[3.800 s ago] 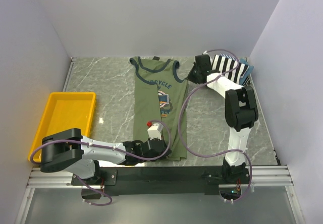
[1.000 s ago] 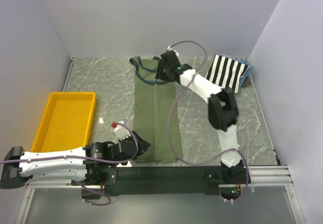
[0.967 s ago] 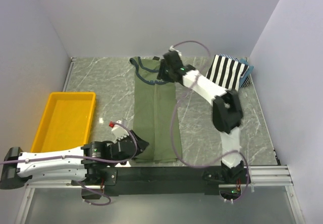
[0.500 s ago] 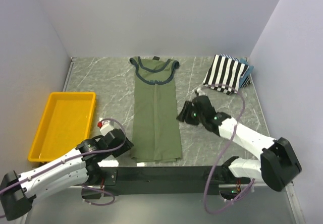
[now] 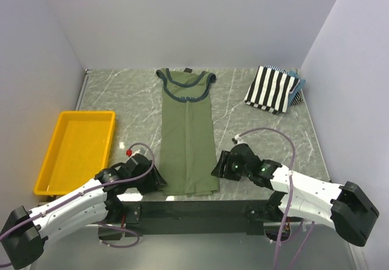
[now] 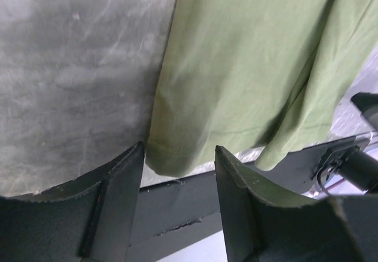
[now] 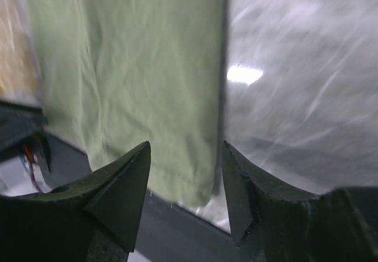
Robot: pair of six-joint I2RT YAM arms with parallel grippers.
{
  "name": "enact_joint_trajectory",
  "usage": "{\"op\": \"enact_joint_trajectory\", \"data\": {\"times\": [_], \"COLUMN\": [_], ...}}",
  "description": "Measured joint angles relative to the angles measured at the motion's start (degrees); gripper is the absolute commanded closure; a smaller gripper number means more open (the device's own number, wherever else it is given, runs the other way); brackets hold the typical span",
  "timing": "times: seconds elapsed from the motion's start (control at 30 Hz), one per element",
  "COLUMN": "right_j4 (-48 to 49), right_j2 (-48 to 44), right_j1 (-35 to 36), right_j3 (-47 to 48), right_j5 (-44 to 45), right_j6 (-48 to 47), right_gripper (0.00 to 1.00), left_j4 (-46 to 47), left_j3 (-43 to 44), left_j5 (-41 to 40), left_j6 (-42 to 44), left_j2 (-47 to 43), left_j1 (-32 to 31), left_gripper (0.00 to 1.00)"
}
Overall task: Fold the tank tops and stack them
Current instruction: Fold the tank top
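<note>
My left gripper's spread fingers are still above the flat tank top with its hem corner between them. The gripper goes lower next, before it closes on that corner.
The olive-green tank top (image 5: 187,136) lies flat in the middle of the table as a long narrow strip, its navy-trimmed neckline at the far end. Its near hem reaches the table's front edge. My left gripper (image 5: 156,180) is open at the hem's near-left corner; in the left wrist view that corner (image 6: 177,159) sits between the spread jaws of the left gripper (image 6: 179,150). My right gripper (image 5: 218,168) is open at the near-right corner, and the hem (image 7: 189,179) shows between the right gripper (image 7: 186,146) fingers. The striped tank top (image 5: 273,88) lies folded on a stack at the back right.
A yellow tray (image 5: 78,114) stands at the left of the table. The dark mounting rail (image 5: 200,209) runs just beyond the hem at the near edge. Walls close in the back and both sides.
My right arm has swung from the neckline at the back down to the near-right hem corner. The left gripper has opened and moved well across to the near-left corner.
</note>
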Motion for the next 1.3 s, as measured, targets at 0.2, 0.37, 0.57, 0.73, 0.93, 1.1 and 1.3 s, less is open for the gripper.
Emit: {"op": "enact_joint_trajectory", "data": {"times": [0.2,0.37,0.57,0.73,0.93,1.1,1.3], "right_j4": [-1.4,-3.0,0.6,3.1,4.7,4.9,1.7], "right_j2": [-2.2,-3.0,0.2,2.1,4.5,6.8,7.0], "right_j1": [4.5,6.6,10.4,13.5,15.9,16.7,17.0], "right_j3": [-2.0,-3.7,-3.4,-3.4,-2.9,-2.1,-1.6], "right_j5": [0.1,0.3,0.2,0.2,0.5,1.0,2.0], "right_j6": [3.1,5.0,7.2,9.0,10.6,11.2,11.4], "right_gripper": [0.38,0.38,0.38,0.39,0.48,0.72,0.98], "left_j4": [0.3,0.1,0.8,2.3,6.2,7.7,7.1], "left_j3": [0.0,0.0,0.1,-1.0,-2.7,-2.7,-2.7], "left_j5": [2.5,2.9,3.6,4.5,6.6,7.1,7.4], "left_j6": [-0.1,-0.5,-0.9,-1.7,-1.8,-1.6,-1.6], "left_j2": [2.8,3.0,4.5,4.5,6.0,7.8,6.7], "left_j1": [0.0,0.0,0.1,0.1,0.2,0.2,0.2], "left_gripper": [0.43,0.43,0.48,0.60,0.79,0.95,0.99]}}
